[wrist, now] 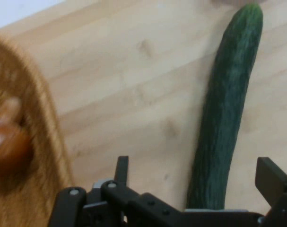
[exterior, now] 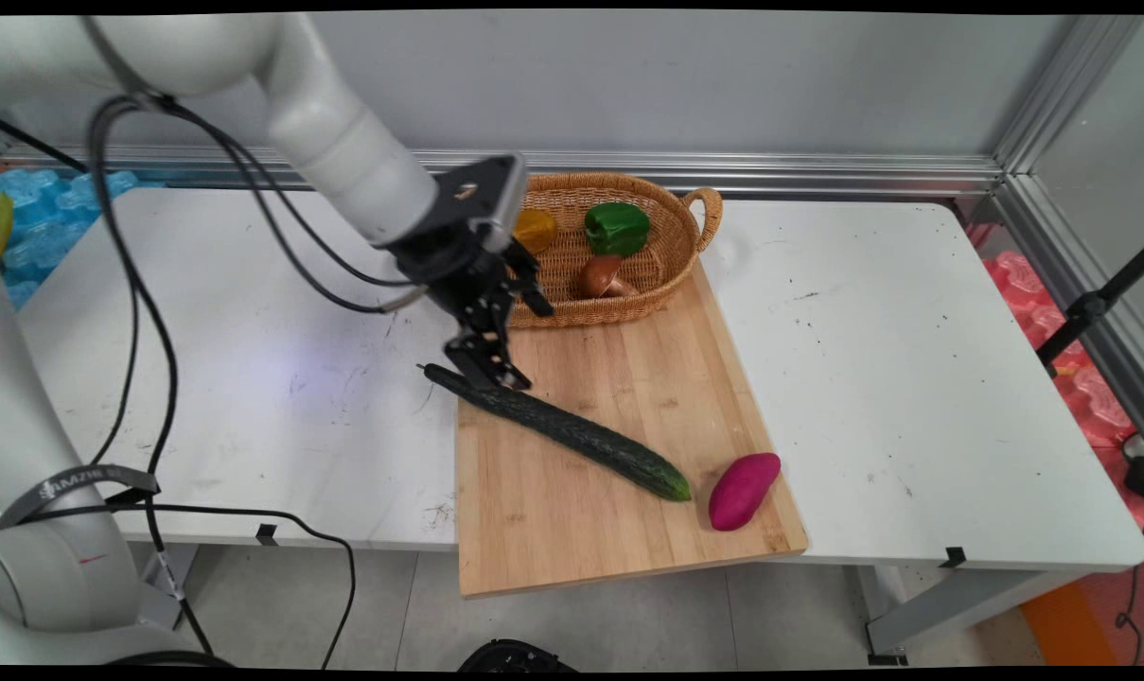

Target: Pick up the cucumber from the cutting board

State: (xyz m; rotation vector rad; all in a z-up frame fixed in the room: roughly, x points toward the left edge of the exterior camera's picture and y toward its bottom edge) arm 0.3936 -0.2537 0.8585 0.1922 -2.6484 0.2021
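My gripper picks up the long dark green cucumber by its middle [exterior: 564,426] next, to place it in the woven basket.
A long dark green cucumber [exterior: 572,433] lies slantwise on the wooden cutting board [exterior: 628,378], its stem end poking off the board's left edge. My black gripper [exterior: 492,371] hangs right over that stem end, low above the board. In the hand view the cucumber [wrist: 228,109] runs up between the two fingers, closer to the right finger [wrist: 272,178] than to the left one [wrist: 122,169]. The gripper [wrist: 197,176] is open and the fingers are not pressing on the cucumber.
A woven basket [exterior: 671,274] stands at the board's far end, holding a green pepper [exterior: 617,228], an orange-yellow item [exterior: 536,230] and a brown mushroom [exterior: 600,276]. A purple sweet potato [exterior: 744,490] lies at the board's near right corner. Black cables hang at the left.
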